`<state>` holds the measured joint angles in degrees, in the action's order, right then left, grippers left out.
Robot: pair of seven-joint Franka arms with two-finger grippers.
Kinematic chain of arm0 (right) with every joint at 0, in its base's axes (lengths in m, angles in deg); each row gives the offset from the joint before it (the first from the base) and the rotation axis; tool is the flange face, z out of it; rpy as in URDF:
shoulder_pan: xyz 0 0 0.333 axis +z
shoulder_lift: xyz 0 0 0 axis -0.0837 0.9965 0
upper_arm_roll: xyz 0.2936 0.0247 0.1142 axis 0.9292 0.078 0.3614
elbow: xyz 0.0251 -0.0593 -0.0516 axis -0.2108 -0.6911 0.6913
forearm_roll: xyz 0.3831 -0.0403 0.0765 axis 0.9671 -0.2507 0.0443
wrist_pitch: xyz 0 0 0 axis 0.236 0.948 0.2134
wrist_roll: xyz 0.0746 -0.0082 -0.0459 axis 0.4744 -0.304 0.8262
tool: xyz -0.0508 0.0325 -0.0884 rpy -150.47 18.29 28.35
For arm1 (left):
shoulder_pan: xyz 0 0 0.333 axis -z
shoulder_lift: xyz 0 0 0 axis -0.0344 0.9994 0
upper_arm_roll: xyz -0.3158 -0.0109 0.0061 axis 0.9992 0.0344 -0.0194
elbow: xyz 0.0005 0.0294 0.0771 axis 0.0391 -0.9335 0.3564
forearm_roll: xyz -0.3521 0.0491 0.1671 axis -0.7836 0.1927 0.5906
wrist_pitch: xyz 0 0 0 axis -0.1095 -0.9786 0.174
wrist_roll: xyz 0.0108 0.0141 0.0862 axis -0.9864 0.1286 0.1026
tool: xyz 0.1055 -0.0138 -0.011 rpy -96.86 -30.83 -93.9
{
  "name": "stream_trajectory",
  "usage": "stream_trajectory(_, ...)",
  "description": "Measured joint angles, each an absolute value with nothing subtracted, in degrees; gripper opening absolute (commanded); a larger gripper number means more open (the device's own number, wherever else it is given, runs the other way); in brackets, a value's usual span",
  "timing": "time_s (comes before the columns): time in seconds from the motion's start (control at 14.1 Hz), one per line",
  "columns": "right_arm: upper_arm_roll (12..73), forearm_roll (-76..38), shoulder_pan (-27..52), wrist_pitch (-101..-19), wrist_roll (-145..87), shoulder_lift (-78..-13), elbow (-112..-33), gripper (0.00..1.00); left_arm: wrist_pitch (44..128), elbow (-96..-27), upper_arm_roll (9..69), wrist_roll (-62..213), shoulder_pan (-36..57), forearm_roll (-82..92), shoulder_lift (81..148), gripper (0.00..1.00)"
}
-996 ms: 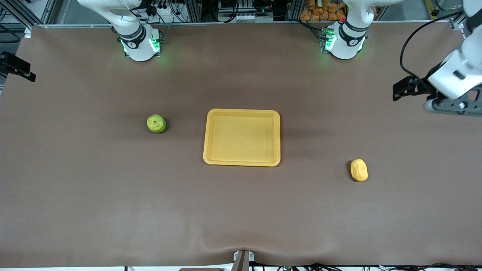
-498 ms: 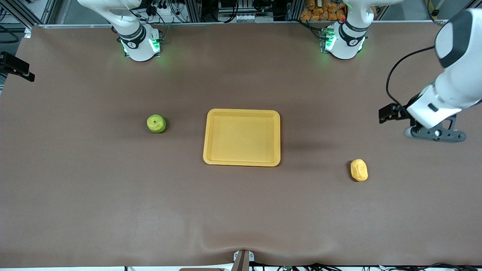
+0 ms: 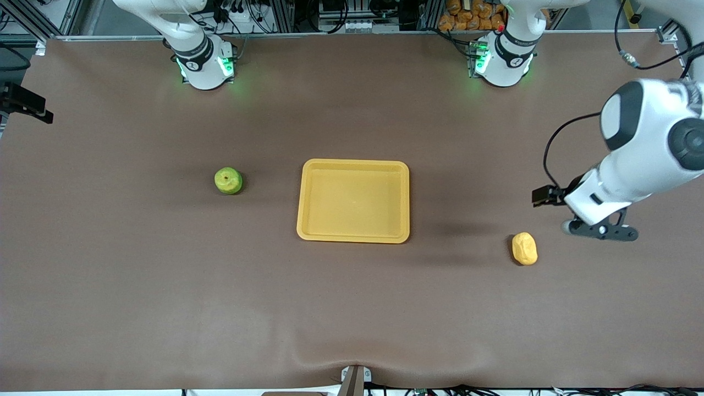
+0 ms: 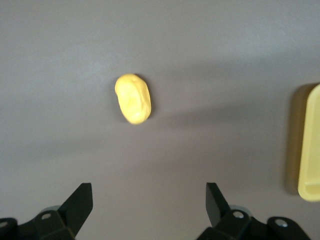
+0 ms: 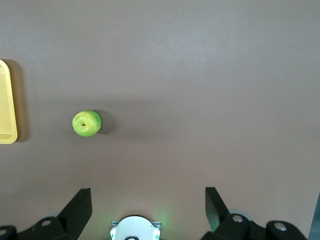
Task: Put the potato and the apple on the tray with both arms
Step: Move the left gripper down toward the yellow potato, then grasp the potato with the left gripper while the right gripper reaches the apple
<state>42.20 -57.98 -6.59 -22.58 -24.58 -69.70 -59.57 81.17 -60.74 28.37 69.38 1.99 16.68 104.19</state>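
My left gripper grabs the potato around its rounded middle (image 3: 524, 248) next, to place it on the tray (image 3: 353, 165).
The yellow-orange potato (image 3: 524, 248) (image 4: 133, 98) lies on the brown table toward the left arm's end. My left gripper (image 3: 600, 232) (image 4: 149, 186) hangs open and empty over bare table just beside it. The green apple (image 3: 227, 181) (image 5: 86, 123) sits toward the right arm's end, with the yellow tray (image 3: 353, 165) (image 4: 311, 145) (image 5: 6, 105) between the two and nothing on it. My right gripper (image 5: 147, 190) is open and empty, high over the table; the apple lies well apart from it. In the front view only a dark piece of that wrist (image 3: 25, 102) shows at the edge.
Both arm bases (image 3: 203, 63) (image 3: 503, 60) stand along the table's edge farthest from the front camera; the right one (image 5: 135, 227) shows between the right fingers. A dark clamp (image 3: 355, 379) sits at the table edge nearest the front camera.
The left arm has swung down and in from the table's end, bringing its open gripper close beside the potato. The right arm has barely moved. Apple, potato and tray are unmoved.
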Motion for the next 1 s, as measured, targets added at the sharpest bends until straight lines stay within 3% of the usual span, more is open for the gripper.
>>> stream_trajectory(0.71,42.57,-57.92,-6.6,-22.58,-24.57,-64.47,-59.59,1.0,105.21,-71.14,27.68,82.71,-0.09,17.14,111.37,1.0)
stream_trajectory(1.0,42.46,-58.02,-6.77,-22.94,-24.57,-60.82,-59.58,1.0,108.64,-71.46,27.59,82.71,-1.08,20.11,115.19,1.0)
